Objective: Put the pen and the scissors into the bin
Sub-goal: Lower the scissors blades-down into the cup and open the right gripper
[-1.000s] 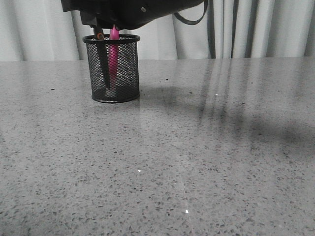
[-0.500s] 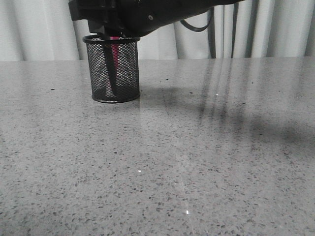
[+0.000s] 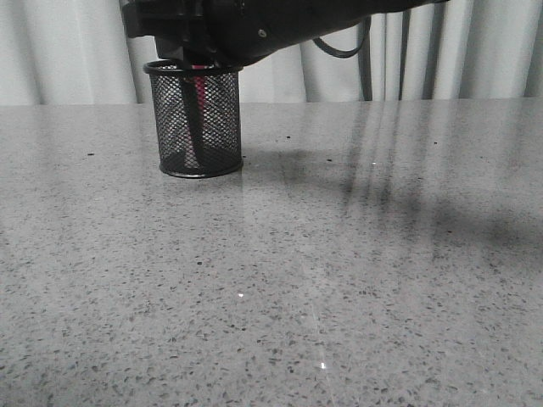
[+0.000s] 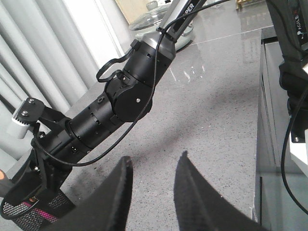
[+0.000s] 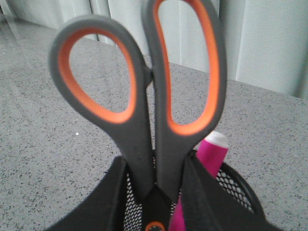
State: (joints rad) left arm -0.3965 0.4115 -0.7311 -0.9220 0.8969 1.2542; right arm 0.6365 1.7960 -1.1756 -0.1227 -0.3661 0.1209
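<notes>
I should let go of the scissors with my right gripper now, because their dark blades reach down inside the black mesh bin (image 3: 197, 119) and they would rest in the bin.
The black mesh bin (image 3: 197, 119) stands on the grey table at the back left. The pink pen (image 3: 200, 88) stands inside it and also shows in the right wrist view (image 5: 211, 155). My right gripper (image 5: 155, 161) hangs just above the bin's rim and is shut on the scissors (image 5: 154, 96) below the orange-lined handles. The dark blades (image 3: 193, 127) reach down inside the bin (image 5: 231, 185). My left gripper (image 4: 154, 163) is open and empty above the table, away from the bin (image 4: 21, 211); it is out of the front view.
The right arm (image 4: 120, 106) stretches across the table towards the bin. Pale curtains (image 3: 475, 51) hang behind the table. A glass-lidded pot (image 4: 159, 14) sits far off, and the table's edge (image 4: 261, 96) borders a ledge with cables.
My right arm has come down over the bin, and the scissors have sunk deeper into it, hiding the top of the pen in the front view. Over the last half second almost nothing has moved.
</notes>
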